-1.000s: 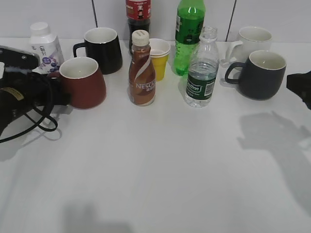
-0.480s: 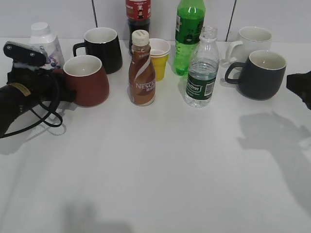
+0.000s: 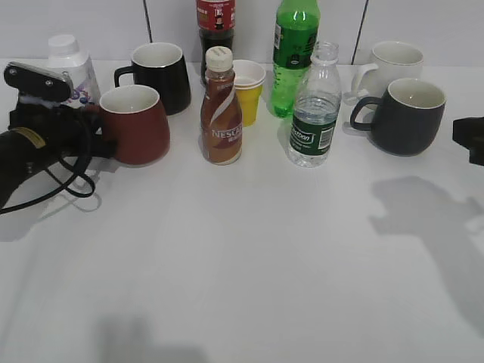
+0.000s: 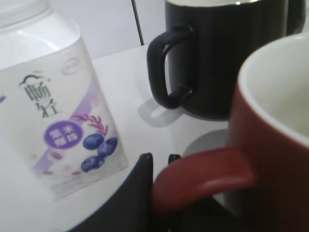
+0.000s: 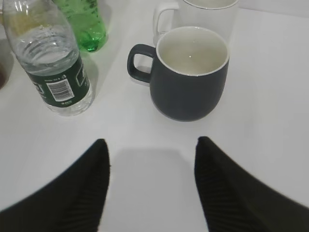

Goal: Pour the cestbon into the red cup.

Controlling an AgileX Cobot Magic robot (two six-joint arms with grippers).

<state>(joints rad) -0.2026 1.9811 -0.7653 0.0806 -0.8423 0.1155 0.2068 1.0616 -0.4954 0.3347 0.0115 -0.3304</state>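
Observation:
I should next use my right gripper to grab the cestbon around its straight green label [image 3: 311, 137] [image 5: 63, 88], so that it can pour. The clear part above the label gets narrower toward the cestbon's opening.
The red cup [image 3: 136, 125] stands at the left of the table, white inside, its handle pointing left. My left gripper [image 3: 97, 140] is shut on that handle [image 4: 203, 171]; both black fingertips [image 4: 159, 158] show past the handle in the left wrist view. The cestbon [image 3: 313, 110], a clear capless bottle with a dark green label, stands upright right of centre and also shows in the right wrist view [image 5: 50, 63]. My right gripper [image 5: 152, 142] is open and empty, hovering over bare table in front of a dark grey mug; only its edge [image 3: 470, 138] shows in the exterior view.
A black mug [image 3: 160, 76], a white yogurt bottle [image 3: 69, 66], a brown Nescafe bottle [image 3: 220, 113], yellow paper cups [image 3: 248, 91], a green soda bottle [image 3: 294, 53] and a dark cola bottle [image 3: 215, 23] crowd the back. A dark grey mug [image 3: 404, 115] and a white mug [image 3: 389, 64] stand right.
My left gripper moved in from the left and closed on the red cup's handle; the cup shifted slightly right. My right gripper drew back a little toward the right edge.

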